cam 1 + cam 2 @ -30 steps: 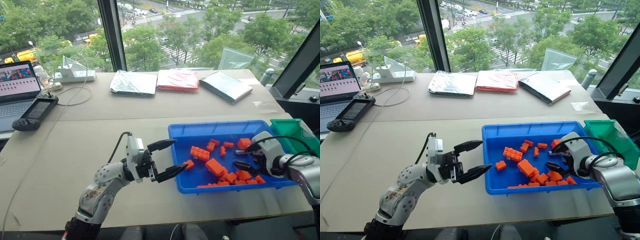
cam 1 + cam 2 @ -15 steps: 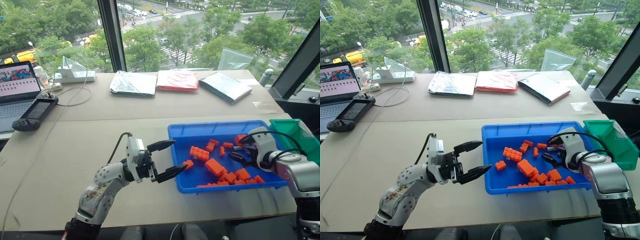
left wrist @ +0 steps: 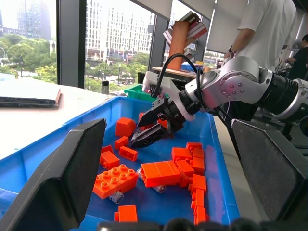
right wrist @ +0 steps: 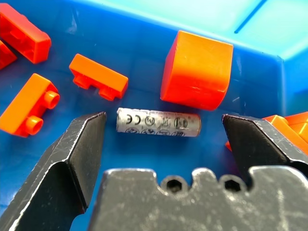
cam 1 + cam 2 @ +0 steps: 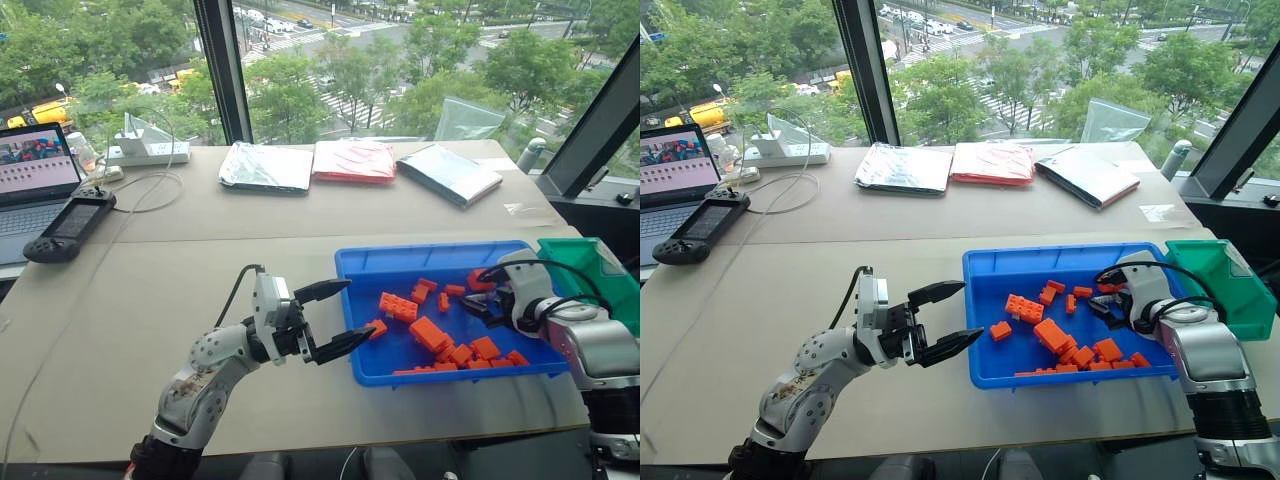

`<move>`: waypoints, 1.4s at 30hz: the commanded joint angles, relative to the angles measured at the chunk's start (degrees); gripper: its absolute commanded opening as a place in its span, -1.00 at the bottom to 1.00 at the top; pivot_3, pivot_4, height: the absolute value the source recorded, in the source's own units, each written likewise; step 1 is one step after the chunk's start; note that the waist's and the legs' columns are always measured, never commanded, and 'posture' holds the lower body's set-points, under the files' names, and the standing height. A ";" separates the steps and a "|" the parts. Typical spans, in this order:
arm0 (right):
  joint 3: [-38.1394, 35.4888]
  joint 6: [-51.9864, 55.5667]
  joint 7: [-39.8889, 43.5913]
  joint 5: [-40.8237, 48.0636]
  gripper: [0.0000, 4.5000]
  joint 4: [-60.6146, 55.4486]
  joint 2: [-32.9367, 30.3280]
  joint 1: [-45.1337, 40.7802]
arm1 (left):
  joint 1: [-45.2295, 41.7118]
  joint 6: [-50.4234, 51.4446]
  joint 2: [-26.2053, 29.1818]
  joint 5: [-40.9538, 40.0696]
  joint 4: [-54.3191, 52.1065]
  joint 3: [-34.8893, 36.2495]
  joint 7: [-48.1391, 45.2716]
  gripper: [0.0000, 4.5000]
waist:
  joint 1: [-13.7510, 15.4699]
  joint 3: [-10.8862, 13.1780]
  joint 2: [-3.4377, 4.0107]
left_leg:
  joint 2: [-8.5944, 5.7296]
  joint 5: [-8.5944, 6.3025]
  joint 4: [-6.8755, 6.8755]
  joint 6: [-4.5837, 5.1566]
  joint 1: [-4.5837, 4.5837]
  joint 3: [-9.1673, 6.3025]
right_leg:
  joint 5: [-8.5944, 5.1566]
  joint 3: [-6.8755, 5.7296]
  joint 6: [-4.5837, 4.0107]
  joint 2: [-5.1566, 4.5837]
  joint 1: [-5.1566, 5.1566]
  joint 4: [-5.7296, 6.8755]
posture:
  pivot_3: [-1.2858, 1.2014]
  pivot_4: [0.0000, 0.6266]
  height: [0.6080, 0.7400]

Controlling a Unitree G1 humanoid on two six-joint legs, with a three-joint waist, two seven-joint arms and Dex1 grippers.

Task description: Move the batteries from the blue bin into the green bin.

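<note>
My right gripper's fingers are beside both ends of the silver battery (image 4: 158,123) on the bottom of the blue bin. They should close. Closing now would hold the battery.
The blue bin (image 5: 455,262) stands on the table at the right, strewn with orange bricks (image 5: 430,332). Just beyond its right end is the green bin (image 5: 592,266). My right gripper (image 5: 478,300) hangs open low inside the blue bin near its right end. In the right wrist view a silver battery (image 4: 158,123) lies flat on the blue floor between its spread fingers (image 4: 79,149), untouched, beside an orange block (image 4: 196,77). Another battery (image 3: 115,196) peeks from under a brick. Open and holding nothing, my left gripper (image 5: 358,310) hovers at the bin's left rim.
A laptop (image 5: 35,185) and a black handheld controller (image 5: 68,225) lie at the table's left end. A power strip (image 5: 150,150) and three flat bags (image 5: 355,160) rest along the window side. A person (image 3: 269,33) stands beyond the bins.
My right gripper has shifted a little toward the bin's far side and turned, still open. The left arm has stayed where it was.
</note>
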 commanded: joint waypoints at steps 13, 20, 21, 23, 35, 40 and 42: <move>-0.14 2.85 0.35 -0.87 0.09 -1.69 0.61 2.01 | -0.27 -1.54 0.02 0.14 -0.47 -0.51 -0.73 1.00 | 0.04 -0.01 -0.02 | -0.01 0.00 0.00 0.00 0.00 0.00 | 0.00 0.00 0.00 -0.01 0.01 0.00 | 0.03 -0.52 1.00; -11.05 7.21 5.24 6.36 0.09 -14.37 -2.77 2.69 | -0.24 -1.83 0.16 0.35 -0.19 -0.45 -0.88 1.00 | 0.05 0.04 0.09 | -0.02 0.00 0.00 0.00 -0.13 0.00 | 0.00 0.01 0.00 -0.02 -0.13 0.00 | 0.03 -0.52 1.00; -13.18 7.86 6.23 7.69 0.09 -16.11 -3.41 2.89 | -0.17 -1.85 0.19 0.33 -0.24 -0.44 -0.86 1.00 | 0.05 0.05 0.13 | -0.02 0.00 -0.01 0.00 -0.15 0.00 | 0.00 0.02 0.00 -0.02 -0.16 0.01 | 0.03 -0.52 1.00; -17.64 8.47 6.99 10.46 0.09 -18.49 -3.68 1.57 | -0.23 -1.82 0.22 0.26 -0.21 -0.39 -0.78 1.00 | 0.06 0.05 0.15 | -0.02 0.00 -0.04 0.01 -0.19 -0.01 | 0.00 0.02 0.01 -0.02 -0.20 0.00 | 0.03 -0.52 1.00; -21.03 1.57 -20.12 -7.99 0.09 -6.34 -2.11 -7.23 | -1.30 -1.36 0.02 0.05 -0.11 -0.78 -0.16 1.00 | 0.29 0.04 0.17 | -0.08 -0.01 -0.04 0.02 -0.36 0.14 | -0.01 0.03 0.02 -0.05 -0.30 -0.07 | 0.03 -0.52 1.00; -22.24 -0.16 -24.42 -9.86 0.09 -3.87 -0.23 -8.22 | -1.67 -1.22 -0.19 -0.02 -0.12 -0.84 0.41 1.00 | -0.09 0.02 0.21 | -0.08 -0.01 -0.05 0.02 -0.41 0.04 | 0.00 0.05 0.01 -0.05 -0.38 -0.03 | 0.03 -0.52 1.00; -23.02 -0.92 -25.04 -9.88 0.53 -3.46 0.08 -8.62 | -1.76 -1.17 -0.16 -0.02 -0.15 -0.78 0.59 1.00 | -0.08 0.02 0.21 | -0.08 -0.01 -0.05 0.02 -0.40 0.03 | 0.00 0.07 0.01 -0.05 -0.38 -0.02 | 0.03 -0.52 1.00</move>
